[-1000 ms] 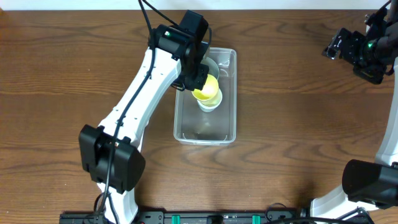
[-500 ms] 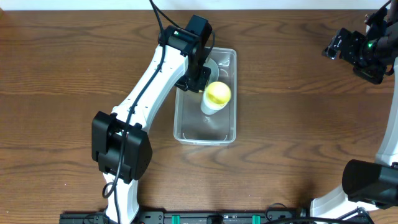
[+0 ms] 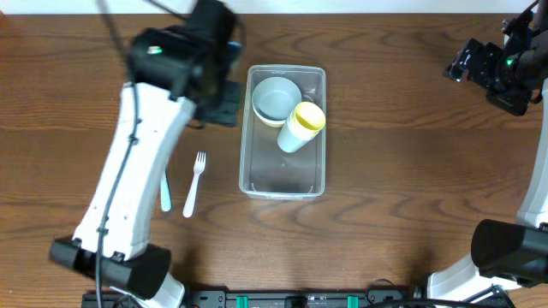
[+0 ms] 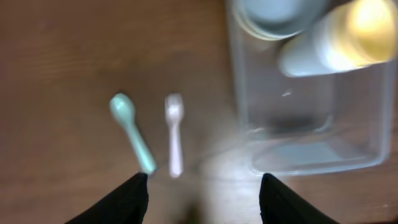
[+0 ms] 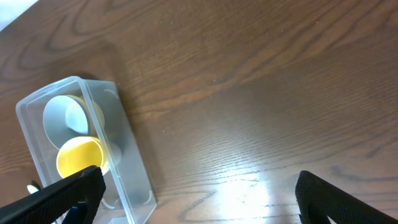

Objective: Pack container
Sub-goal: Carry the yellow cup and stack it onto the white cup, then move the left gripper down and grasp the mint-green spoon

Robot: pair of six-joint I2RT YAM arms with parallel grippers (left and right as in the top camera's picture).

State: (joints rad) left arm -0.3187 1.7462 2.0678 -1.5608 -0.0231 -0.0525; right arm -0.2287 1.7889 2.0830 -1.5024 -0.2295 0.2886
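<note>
The teal spoon should be laid in the container. My left gripper next needs to grab its handle just below the bowl, with my fingers across its narrow sides.
The container (image 3: 282,174) is a clear tub in the middle of the table. It holds a pale blue bowl (image 3: 276,97) at its far end and a white cup (image 3: 301,127) with a yellow inside, tipped against the bowl. My left gripper (image 3: 224,99) hovers raised, left of the container, open and empty. The left wrist view is blurred: gripper (image 4: 204,190), container (image 4: 311,146), bowl (image 4: 273,15), cup (image 4: 333,45). My right gripper (image 3: 479,67) stays open at the far right edge. Its own view shows the gripper (image 5: 199,190), container (image 5: 134,168), bowl (image 5: 65,115) and cup (image 5: 79,157).
A white fork (image 3: 194,182) and a teal spoon (image 3: 165,195) lie on the wood left of the container, the spoon partly under my left arm. Both show in the left wrist view: fork (image 4: 175,134), spoon (image 4: 132,130).
My left gripper has opened, let go of the cup inside the container, and pulled up and away to the left. The cup now leans against the bowl. The right arm has not moved.
</note>
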